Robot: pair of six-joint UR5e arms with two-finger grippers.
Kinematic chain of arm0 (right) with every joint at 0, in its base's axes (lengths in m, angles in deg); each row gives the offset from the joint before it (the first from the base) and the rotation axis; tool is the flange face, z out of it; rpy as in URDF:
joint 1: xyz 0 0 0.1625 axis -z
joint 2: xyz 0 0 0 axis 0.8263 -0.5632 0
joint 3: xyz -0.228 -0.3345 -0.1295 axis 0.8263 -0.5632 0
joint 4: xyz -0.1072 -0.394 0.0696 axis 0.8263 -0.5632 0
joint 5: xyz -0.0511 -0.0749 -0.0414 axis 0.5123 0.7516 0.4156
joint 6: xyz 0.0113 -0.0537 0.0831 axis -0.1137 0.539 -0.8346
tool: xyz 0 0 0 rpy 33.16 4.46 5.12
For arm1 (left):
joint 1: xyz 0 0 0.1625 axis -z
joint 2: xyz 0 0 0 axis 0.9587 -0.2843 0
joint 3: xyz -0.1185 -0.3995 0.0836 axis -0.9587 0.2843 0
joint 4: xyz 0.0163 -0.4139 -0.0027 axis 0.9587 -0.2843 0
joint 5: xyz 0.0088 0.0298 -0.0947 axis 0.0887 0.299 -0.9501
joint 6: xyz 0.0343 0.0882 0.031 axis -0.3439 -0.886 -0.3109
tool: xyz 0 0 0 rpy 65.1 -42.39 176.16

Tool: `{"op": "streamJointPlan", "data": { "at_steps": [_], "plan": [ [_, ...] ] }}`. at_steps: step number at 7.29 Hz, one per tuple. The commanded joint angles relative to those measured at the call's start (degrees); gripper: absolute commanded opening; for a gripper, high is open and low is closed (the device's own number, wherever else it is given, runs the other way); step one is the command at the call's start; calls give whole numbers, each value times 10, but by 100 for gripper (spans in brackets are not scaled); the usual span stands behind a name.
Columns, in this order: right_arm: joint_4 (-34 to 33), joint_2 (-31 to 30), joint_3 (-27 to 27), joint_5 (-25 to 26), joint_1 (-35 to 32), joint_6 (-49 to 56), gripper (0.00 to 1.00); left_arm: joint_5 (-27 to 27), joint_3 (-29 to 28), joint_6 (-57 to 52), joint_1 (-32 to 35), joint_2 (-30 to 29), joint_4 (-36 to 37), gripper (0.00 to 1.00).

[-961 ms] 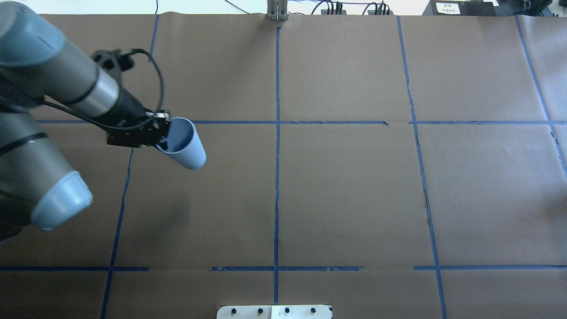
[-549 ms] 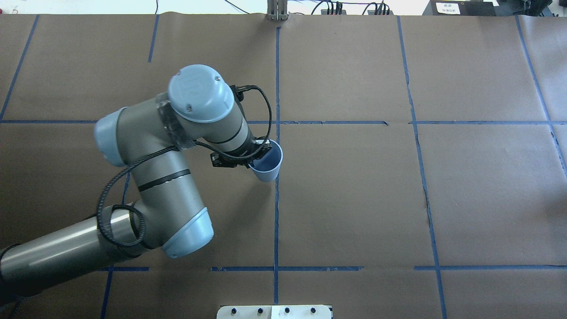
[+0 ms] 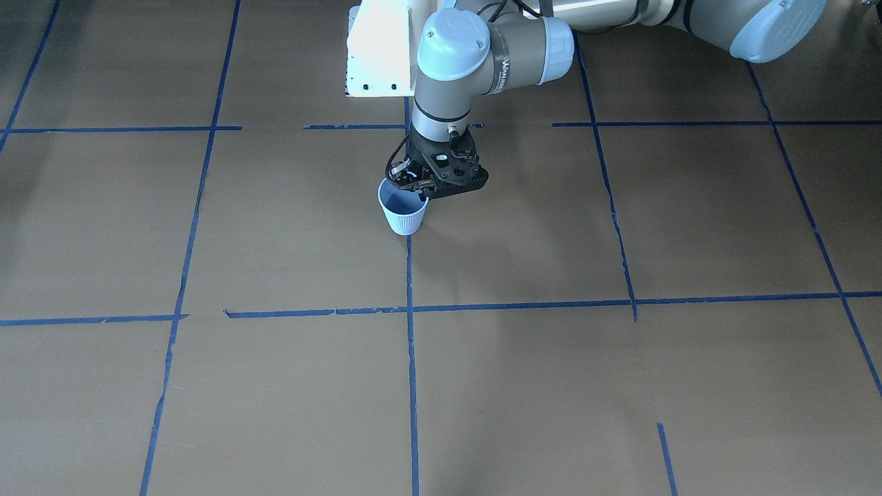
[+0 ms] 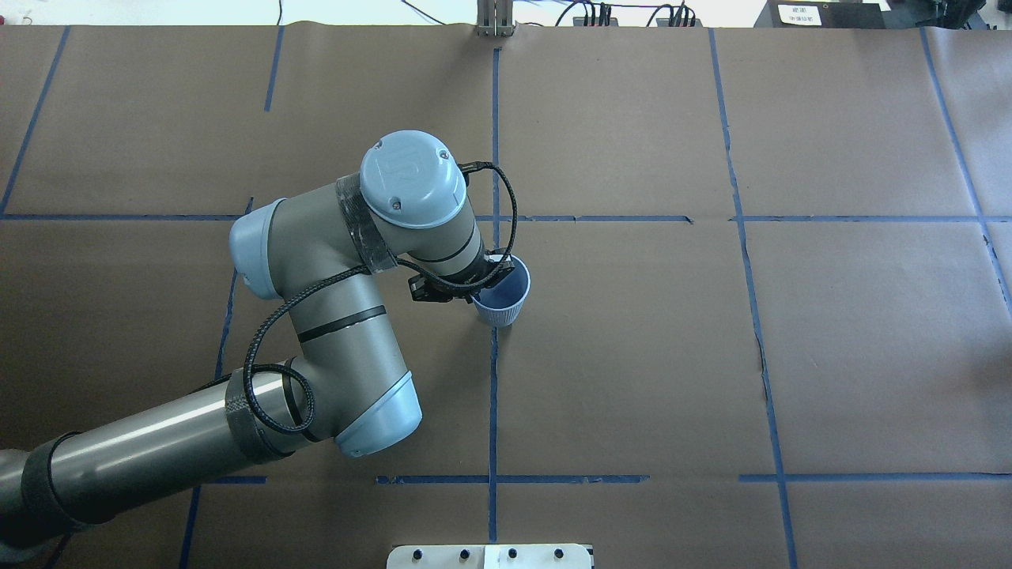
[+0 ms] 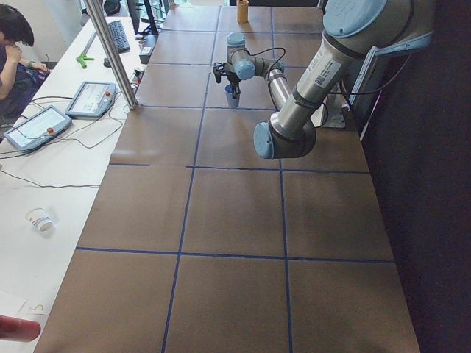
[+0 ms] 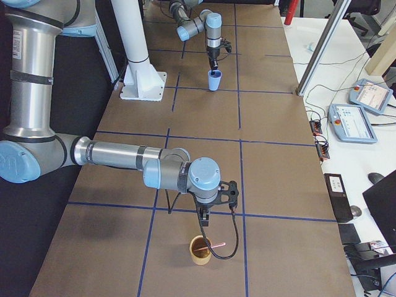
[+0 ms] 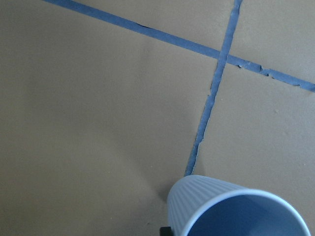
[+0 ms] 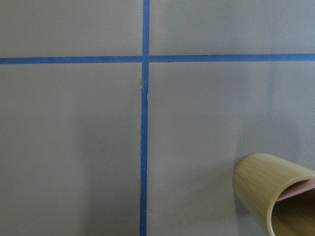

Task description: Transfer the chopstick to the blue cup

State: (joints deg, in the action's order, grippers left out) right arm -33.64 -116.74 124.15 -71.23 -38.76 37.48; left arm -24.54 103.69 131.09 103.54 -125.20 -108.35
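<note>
The blue cup's upright base meets its shadow on the brown paper and the cup would remain standing, so it is time for my left gripper to release it now.
The pale-blue ribbed blue cup stands upright at the table's centre line, also in the front view and the left wrist view. My left gripper is shut on its rim, one finger inside. I cannot tell whether the cup's base touches the paper. A pink chopstick leans in a bamboo cup at the table's right end, also in the right wrist view. My right gripper hangs just above that cup; I cannot tell if it is open or shut.
Brown paper with blue tape lines covers the table. The white robot base plate sits at the robot's edge. Pendants and cables lie on the operators' side table, and a person sits there.
My left arm has swung right with the blue cup, from the table's left part to the centre line. The cup has turned from tilted to upright and come lower.
</note>
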Motion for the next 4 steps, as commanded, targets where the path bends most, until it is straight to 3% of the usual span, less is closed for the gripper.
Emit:
{"op": "streamJointPlan", "data": {
  "at_steps": [1, 2, 3, 4],
  "plan": [
    [0, 0, 0, 0, 0, 0, 100, 0, -1, 0, -1, 4, 0, 3],
    [0, 0, 0, 0, 0, 0, 99, 0, -2, 0, -2, 6, -2, 6],
    [0, 1, 0, 0, 0, 0, 100, 0, -2, 0, -2, 14, -8, 25],
    [0, 2, 0, 0, 0, 0, 99, 0, -3, 2, -3, 25, -29, 99]
  ]
}}
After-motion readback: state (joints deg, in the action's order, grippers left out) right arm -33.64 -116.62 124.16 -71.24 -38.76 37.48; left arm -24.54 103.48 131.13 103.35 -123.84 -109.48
